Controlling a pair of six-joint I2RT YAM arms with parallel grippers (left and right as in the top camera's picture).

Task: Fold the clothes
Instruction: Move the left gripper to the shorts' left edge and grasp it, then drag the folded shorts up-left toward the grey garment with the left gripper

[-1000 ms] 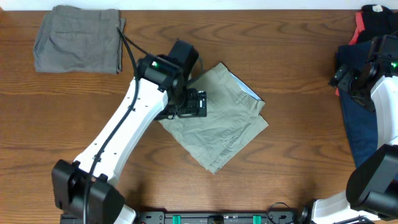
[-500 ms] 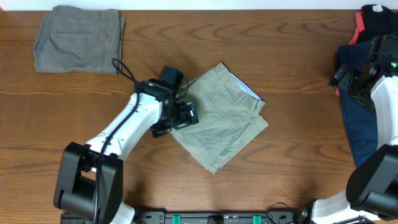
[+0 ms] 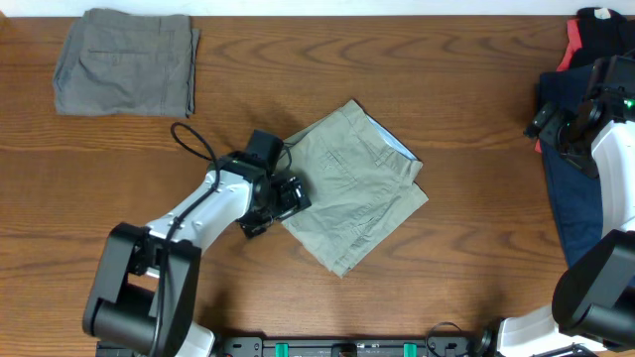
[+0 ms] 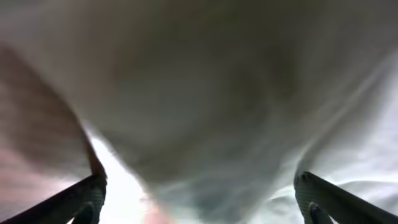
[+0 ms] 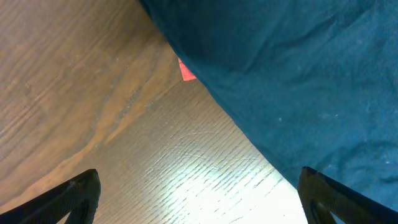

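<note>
I will next use my left gripper to grab the folded khaki shorts by their edge toward the grey shorts, so that I can stack them there folded.
The pale khaki shorts lie folded into a tilted square in the middle of the table. My left gripper is low at their left edge, open, with the blurred khaki cloth right in front of the jaws. A navy garment lies at the right edge with black and red garments behind it. My right gripper is open over the navy garment's left edge; the navy cloth fills the upper right of the right wrist view, with bare wood between the fingers.
Folded darker grey shorts lie at the far left corner. The wooden table runs across the whole view. The left arm's cable loops beside its wrist.
My left arm has pulled back and down toward the front left, from above the shorts' upper left part to low at their left edge. The right arm has not moved.
</note>
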